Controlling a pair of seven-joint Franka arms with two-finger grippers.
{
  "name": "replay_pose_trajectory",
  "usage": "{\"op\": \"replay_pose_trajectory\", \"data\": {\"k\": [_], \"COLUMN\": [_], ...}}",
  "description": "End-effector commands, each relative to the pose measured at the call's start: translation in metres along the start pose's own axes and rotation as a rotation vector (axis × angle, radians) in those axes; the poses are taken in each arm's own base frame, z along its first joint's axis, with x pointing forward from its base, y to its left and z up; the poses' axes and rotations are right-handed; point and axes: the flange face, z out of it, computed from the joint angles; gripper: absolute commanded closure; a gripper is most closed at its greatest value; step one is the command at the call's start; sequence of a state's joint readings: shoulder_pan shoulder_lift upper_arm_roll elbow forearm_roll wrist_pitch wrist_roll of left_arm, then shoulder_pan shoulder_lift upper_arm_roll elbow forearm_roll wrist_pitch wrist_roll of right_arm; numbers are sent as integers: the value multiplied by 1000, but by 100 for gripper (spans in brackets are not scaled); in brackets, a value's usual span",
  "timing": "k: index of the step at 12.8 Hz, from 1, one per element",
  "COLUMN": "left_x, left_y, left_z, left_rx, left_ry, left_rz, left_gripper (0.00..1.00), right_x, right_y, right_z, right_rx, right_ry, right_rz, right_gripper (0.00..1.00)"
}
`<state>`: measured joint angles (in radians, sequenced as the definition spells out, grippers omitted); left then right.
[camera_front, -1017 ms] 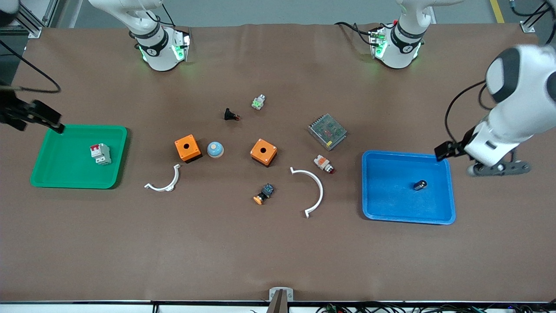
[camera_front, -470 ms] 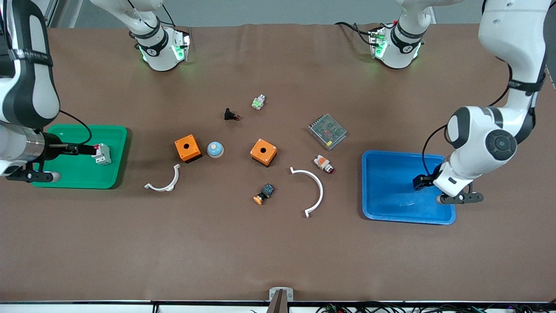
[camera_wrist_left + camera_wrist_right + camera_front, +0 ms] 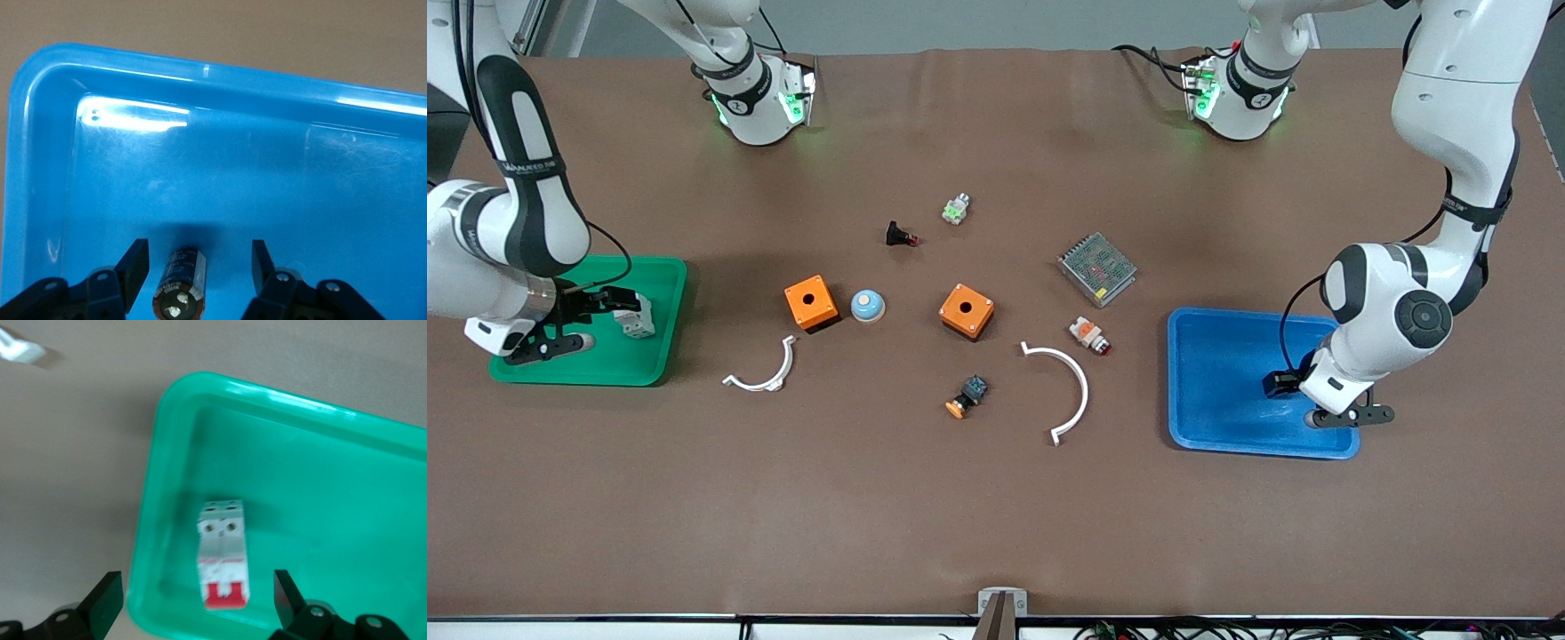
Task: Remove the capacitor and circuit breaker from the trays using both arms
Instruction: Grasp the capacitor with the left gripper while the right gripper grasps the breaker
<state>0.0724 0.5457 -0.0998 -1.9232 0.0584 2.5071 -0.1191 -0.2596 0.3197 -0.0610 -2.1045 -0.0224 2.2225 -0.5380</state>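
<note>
The right gripper grabs the breaker (image 3: 223, 563) by its red section (image 3: 225, 596) next, to lift it out of the green tray.
The capacitor (image 3: 179, 285), a short black cylinder with a silvery end, lies in the blue tray (image 3: 1218, 418) at the left arm's end of the table. My left gripper (image 3: 199, 267) is open and low over it, one finger on each side and neither touching. In the front view the left gripper (image 3: 1278, 384) hides the capacitor. The breaker (image 3: 640, 320), a white-grey block with a red section, lies in the green tray (image 3: 560, 369) at the right arm's end. My right gripper (image 3: 623, 302) is open over it. In the right wrist view the breaker (image 3: 223, 563) shows between the spread fingers of the right gripper (image 3: 196, 595).
Between the trays lie two orange boxes (image 3: 811, 303) (image 3: 966, 311), a blue dome (image 3: 867, 306), two white curved pieces (image 3: 765, 375) (image 3: 1069, 382), a metal mesh box (image 3: 1097, 268), a white-and-orange part (image 3: 1090, 335), an orange-headed button (image 3: 967, 396), a red-tipped black part (image 3: 899, 236) and a small green part (image 3: 955, 209).
Both arms swung in from the table's ends and came down over their trays. The left gripper now straddles the capacitor, and the right gripper is over the breaker. Neither part has moved.
</note>
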Motion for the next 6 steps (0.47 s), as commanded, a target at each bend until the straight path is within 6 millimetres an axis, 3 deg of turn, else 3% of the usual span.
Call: {"op": "replay_pose_trajectory", "data": {"k": [1, 2, 3, 4, 6], "left_x": [-1, -3, -3, -4, -10], "left_y": [-6, -6, -6, -6, -12], "left_z": [7, 10, 12, 15, 20], "left_rx": [18, 18, 18, 18, 20], "left_ry": [-8, -16, -19, -24, -42], "left_rz": [18, 18, 16, 15, 0], "left_gripper": [33, 36, 38, 39, 43], "right_x": [-20, -25, -28, -28, -26], "right_y": [0, 2, 6, 8, 9], "right_z": [34, 45, 53, 54, 49], "right_rx": [-10, -16, -19, -17, -20], "right_ry": [14, 27, 33, 32, 35], "right_rz": [-17, -12, -38, -87, -89], "right_gripper": [0, 0, 21, 57, 84]}}
